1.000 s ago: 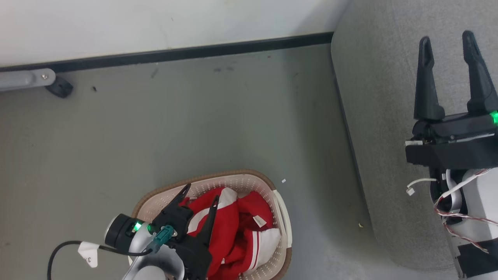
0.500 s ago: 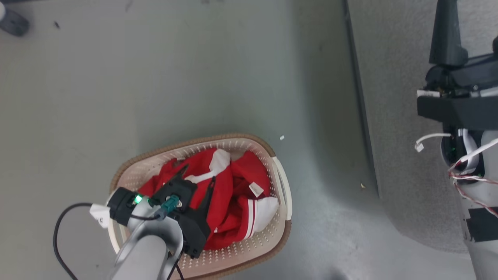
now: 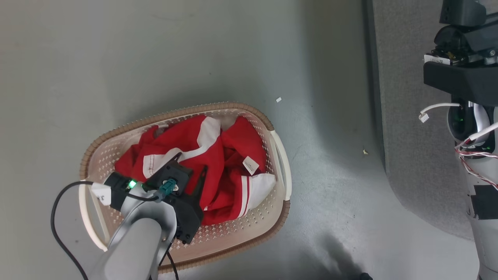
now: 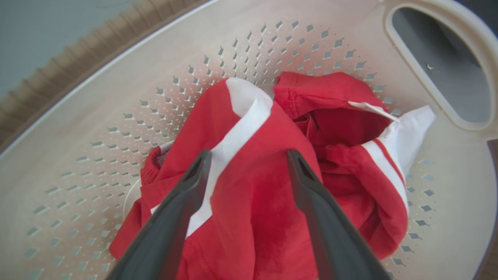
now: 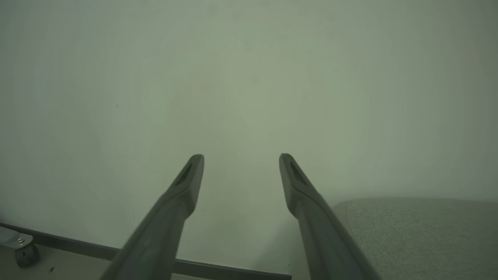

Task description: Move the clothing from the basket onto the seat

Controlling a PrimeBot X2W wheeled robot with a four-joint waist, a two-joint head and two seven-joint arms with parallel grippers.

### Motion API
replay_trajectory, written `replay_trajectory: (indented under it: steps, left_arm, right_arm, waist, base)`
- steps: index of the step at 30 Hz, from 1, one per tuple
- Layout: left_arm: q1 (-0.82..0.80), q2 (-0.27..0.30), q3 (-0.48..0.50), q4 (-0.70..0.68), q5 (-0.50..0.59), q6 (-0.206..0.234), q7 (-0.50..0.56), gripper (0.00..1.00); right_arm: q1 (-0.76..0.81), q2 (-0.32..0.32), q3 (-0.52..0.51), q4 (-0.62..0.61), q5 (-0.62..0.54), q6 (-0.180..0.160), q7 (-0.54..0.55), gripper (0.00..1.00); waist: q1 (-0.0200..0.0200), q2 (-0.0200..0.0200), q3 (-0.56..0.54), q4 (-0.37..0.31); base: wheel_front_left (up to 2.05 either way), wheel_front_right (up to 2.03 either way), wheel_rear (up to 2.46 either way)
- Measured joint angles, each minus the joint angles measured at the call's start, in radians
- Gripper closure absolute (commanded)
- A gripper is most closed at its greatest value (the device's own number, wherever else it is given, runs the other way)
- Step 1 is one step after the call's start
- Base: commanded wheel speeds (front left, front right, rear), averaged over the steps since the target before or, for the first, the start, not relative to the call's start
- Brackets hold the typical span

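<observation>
The clothing lies slack in the basket and only its striped fold stands up. My left gripper grabs that raised red fold (image 3: 193, 165) next.
The clothing (image 3: 229, 142), red with white panels, lies crumpled in the cream perforated basket (image 3: 272, 116) on the floor. My left gripper (image 3: 192, 162) hangs open just over the pile, fingers pointing toward the basket's far side. In the left wrist view the left gripper (image 4: 249, 155) straddles a red fold with a white stripe of the clothing (image 4: 342, 128), and the basket wall (image 4: 116, 97) curves behind it. The grey seat (image 3: 408, 136) runs down the right. My right gripper (image 5: 241, 157) is open with nothing between its fingers, facing the wall above the seat (image 5: 420, 233).
The right arm's wrist block (image 3: 463, 77) hangs over the seat with loose white and red wires. Small scraps (image 3: 278, 99) lie on the grey floor between basket and seat. A dark baseboard (image 5: 233, 270) and a caster (image 5: 25, 254) stand at the wall.
The head camera has tilted down, so the basket sits higher and fuller in view. My left gripper has sunk closer onto the clothing, still open. The right fingers have left the top of the head view.
</observation>
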Motion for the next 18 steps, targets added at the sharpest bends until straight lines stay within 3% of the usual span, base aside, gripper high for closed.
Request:
replay_trajectory:
  steps: [12,13,14,15,16,18]
  left_arm:
    - [-0.074,0.003,0.009,0.111,0.001,0.0,-0.034,0.0]
    - [-0.079,0.003,0.009,0.119,0.001,0.0,-0.036,0.13]
    - [-0.083,0.002,0.008,0.127,0.001,0.0,-0.037,0.52]
    - [-0.084,0.002,0.005,0.134,0.001,0.0,-0.039,0.79]
    - [-0.085,0.002,0.004,0.139,0.001,-0.001,-0.043,1.0]
    - [-0.095,0.002,0.0,0.154,0.001,-0.005,-0.05,1.0]
  right_arm:
    - [-0.022,0.015,0.029,0.007,-0.014,0.005,-0.017,0.0]
    - [-0.022,0.016,0.029,0.011,-0.014,0.005,-0.017,0.0]
    - [-0.022,0.015,0.029,0.014,-0.014,0.005,-0.02,0.0]
    - [-0.022,0.015,0.028,0.018,-0.014,0.005,-0.021,0.0]
    - [-0.022,0.016,0.028,0.02,-0.014,0.005,-0.022,0.0]
    - [-0.022,0.017,0.028,0.024,-0.014,0.005,-0.025,0.0]
  waist:
    - [-0.0002,0.0,0.056,-0.016]
    - [-0.0001,-0.0001,0.056,-0.016]
    - [-0.0001,-0.0001,0.057,-0.016]
    - [-0.0001,-0.0001,0.057,-0.017]
    - [-0.0001,-0.0001,0.057,-0.017]
    - [-0.0001,-0.0002,0.057,-0.018]
  base:
    - [0.0,0.0,0.0]
    - [0.0,0.0,0.0]
    - [0.0,0.0,0.0]
    - [0.0,0.0,0.0]
    - [0.0,0.0,0.0]
    - [0.0,0.0,0.0]
